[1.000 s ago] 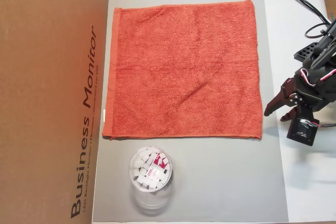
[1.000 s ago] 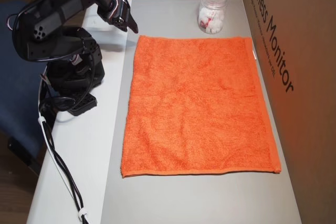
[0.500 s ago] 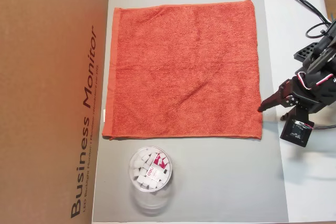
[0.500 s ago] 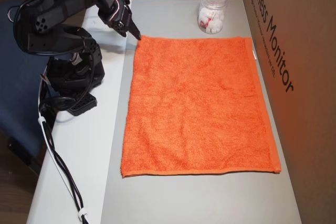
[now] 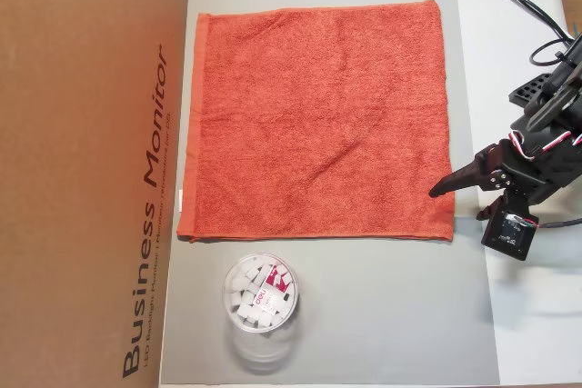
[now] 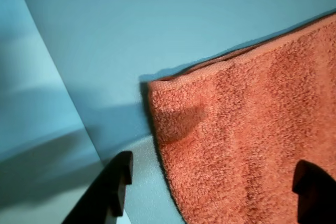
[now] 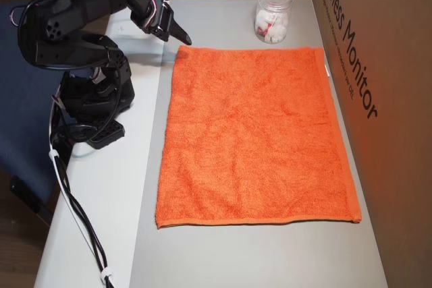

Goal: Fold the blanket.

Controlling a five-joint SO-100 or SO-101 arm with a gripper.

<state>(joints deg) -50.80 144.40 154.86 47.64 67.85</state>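
The blanket needs to be folded corner to corner, so my gripper should next grab it by its corner on the jar-side edge (image 5: 444,231), across from the tagged hem (image 5: 189,184).
The blanket (image 5: 318,120) is an orange-red terry towel lying flat and spread out on a grey mat (image 5: 364,315); it shows in both overhead views (image 7: 256,139). A small white tag (image 5: 181,199) sticks out of one hem. My gripper (image 5: 457,204) is open at the blanket's corner nearest the arm, one finger reaching over the blanket's edge. In the wrist view the blanket's corner (image 6: 173,108) lies between the two dark fingers of the gripper (image 6: 212,169), one finger over the mat and the other over the cloth. Nothing is held.
A clear jar (image 5: 261,293) of white pieces stands on the mat close to the blanket's edge, near the cardboard box (image 5: 91,170) that borders the blanket's far side. The arm's base (image 7: 91,106) and cables (image 7: 74,214) sit on the white table.
The gripper has moved from beside the mat towards the blanket, and its leading finger now reaches over the corner edge. The blanket has not moved.
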